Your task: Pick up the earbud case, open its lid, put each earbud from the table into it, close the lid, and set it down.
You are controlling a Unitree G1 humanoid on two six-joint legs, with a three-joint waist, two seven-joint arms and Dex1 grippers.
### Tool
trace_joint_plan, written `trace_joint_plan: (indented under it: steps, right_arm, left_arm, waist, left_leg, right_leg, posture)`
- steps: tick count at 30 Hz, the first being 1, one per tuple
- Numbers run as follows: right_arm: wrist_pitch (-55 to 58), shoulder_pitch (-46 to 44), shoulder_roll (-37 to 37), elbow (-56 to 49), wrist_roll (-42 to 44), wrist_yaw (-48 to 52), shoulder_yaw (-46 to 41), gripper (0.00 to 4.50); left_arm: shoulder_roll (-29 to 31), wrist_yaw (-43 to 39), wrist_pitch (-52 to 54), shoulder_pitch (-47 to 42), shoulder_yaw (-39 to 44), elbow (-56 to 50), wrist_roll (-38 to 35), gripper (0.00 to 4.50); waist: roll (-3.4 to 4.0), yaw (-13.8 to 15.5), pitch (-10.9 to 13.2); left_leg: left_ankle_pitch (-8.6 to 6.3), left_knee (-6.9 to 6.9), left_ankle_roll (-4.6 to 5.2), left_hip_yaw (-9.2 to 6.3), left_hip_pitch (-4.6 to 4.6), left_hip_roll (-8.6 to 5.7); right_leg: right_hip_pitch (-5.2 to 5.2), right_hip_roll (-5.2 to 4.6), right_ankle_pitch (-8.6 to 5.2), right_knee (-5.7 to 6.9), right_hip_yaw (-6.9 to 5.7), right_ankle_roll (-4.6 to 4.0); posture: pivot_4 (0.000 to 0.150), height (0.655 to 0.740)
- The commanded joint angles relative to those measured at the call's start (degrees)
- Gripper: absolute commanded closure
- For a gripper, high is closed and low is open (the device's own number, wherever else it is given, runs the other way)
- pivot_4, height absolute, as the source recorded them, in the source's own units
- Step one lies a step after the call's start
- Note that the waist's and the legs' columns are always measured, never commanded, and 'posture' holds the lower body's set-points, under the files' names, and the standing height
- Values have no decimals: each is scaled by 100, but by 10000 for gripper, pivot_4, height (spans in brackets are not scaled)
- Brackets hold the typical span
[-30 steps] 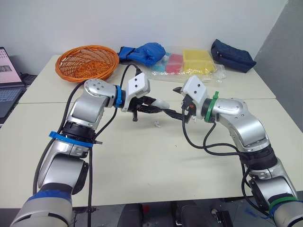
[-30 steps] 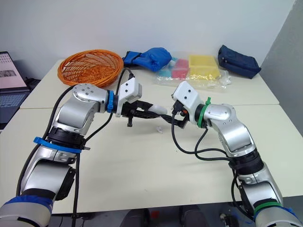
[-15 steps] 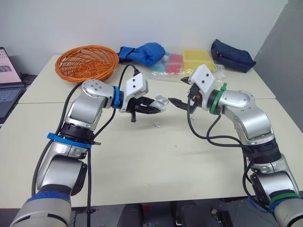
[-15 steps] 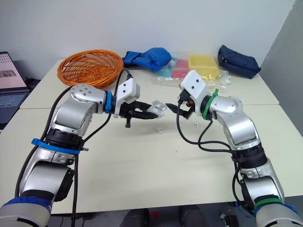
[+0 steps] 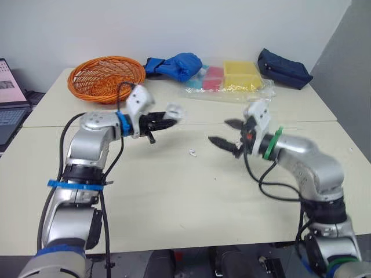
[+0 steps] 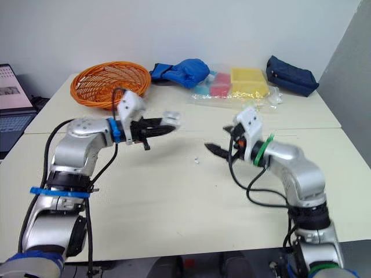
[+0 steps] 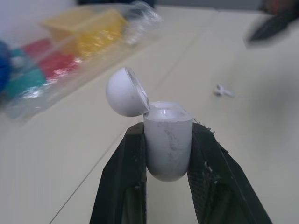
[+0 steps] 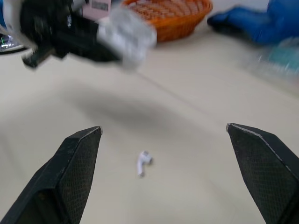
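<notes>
The white earbud's stem (image 5: 194, 154) needs to stay free to slot into the earbud case, so my right gripper will next grab the earbud by its rounded head (image 5: 191, 151).
My left gripper (image 5: 166, 117) is shut on the white earbud case (image 7: 167, 140), held above the table left of centre. The case's round lid (image 7: 125, 92) is hinged open, and its fingers (image 7: 122, 177) clamp the body from both sides. One white earbud (image 5: 192, 153) lies on the table between the arms, also seen as the earbud (image 8: 144, 162) in the right wrist view. My right gripper (image 5: 219, 131) hovers just right of that earbud, open wide with nothing between its fingers (image 8: 77, 158).
At the back of the table stand an orange wicker basket (image 5: 106, 75), a blue cloth (image 5: 177, 62), a plastic bag of coloured boxes (image 5: 232, 76) and a dark blue pouch (image 5: 284, 66). A laptop (image 5: 8, 98) sits at the far left.
The grippers have drawn apart. My left gripper carried the case, now with its lid open, to the left. My right gripper moved off the case, to the right, and stayed wide open.
</notes>
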Motion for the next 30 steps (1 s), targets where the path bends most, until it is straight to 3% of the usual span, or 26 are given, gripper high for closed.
trace_joint_plan:
  steps: [1, 8, 18, 25, 30]
  right_arm:
    - [-899, 218, 521, 439, -470, -488, 508, 269]
    - [-2772, 141, 1336, 2252, -1132, -834, 846, 269]
    - [-3678, -818, 1852, 4832, -1549, -987, 796, 269]
    - [-4037, -956, 2057, 5453, -1869, -1084, 947, 269]
    - [-4099, -909, 2093, 5431, -2091, -1093, 1008, 16491]
  left_arm:
    - [-244, 849, -61, 220, 682, -817, -390, 37370]
    - [-589, 1954, 80, 677, 1293, -1833, -829, 37370]
    - [-685, 2603, 411, 1152, 1194, -2619, -1101, 37370]
    - [-572, 2663, 327, 1152, 1122, -2608, -1074, 37370]
    - [-575, 2690, 310, 1119, 1102, -2561, -1092, 37370]
  waist:
    - [-1, -15, -1]
    - [-4, -5, -3]
    - [-9, -8, -6]
    - [-19, -76, -12]
    - [-19, -119, -12]
  left_leg:
    - [0, 1, 0, 4, 5, -1]
    - [2, 6, -3, 15, 30, -5]
    - [3, 1, -3, 17, 51, -3]
    - [3, -1, -3, 17, 83, -2]
    - [2, -21, -4, 20, 146, -2]
  right_leg:
    - [3, 0, 0, 0, 1, 2]
    - [26, -4, 10, -5, 12, 28]
    - [41, -2, 16, -6, 15, 23]
    - [70, 0, 15, -6, 18, 25]
    - [127, 0, 11, -15, 22, 24]
  posture:
    - [1500, 7400]
    - [1500, 7400]
    - [1500, 7400]
    - [1500, 7400]
    - [1500, 7400]
